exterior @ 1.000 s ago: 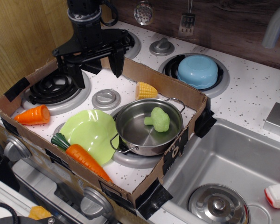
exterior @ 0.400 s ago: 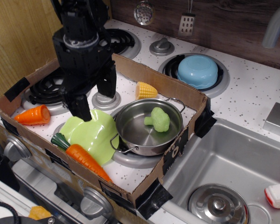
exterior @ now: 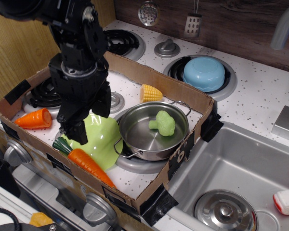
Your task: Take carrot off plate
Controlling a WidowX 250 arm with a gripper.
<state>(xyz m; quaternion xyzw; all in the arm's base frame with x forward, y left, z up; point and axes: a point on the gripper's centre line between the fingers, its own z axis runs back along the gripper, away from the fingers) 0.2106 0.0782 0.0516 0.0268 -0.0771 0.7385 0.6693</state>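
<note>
The gripper should next grab the carrot by its stem end [exterior: 63, 148] to take the orange carrot off the plate [exterior: 105, 139].
The long orange carrot [exterior: 89, 164] with its dark green stem end lies along the front-left rim of the lime-green plate [exterior: 105, 139], pointing toward the front right. My black gripper [exterior: 90, 118] hangs low over the left part of the plate, just behind the carrot's stem end. Its jaws are open with nothing between them. One finger [exterior: 78, 131] is down near the plate's left rim. The gripper body hides the back-left part of the plate.
A stubby orange carrot piece [exterior: 33, 119] lies to the left. A steel pot [exterior: 149, 137] holding a green broccoli [exterior: 163, 122] touches the plate's right side. A corn piece [exterior: 150, 92], a blue bowl [exterior: 204, 73], cardboard box walls [exterior: 173, 89] and a sink [exterior: 241, 163] surround them.
The gripper has moved from the back of the box forward and down, and now sits low over the plate's left side near the carrot. The carrot and plate have not moved.
</note>
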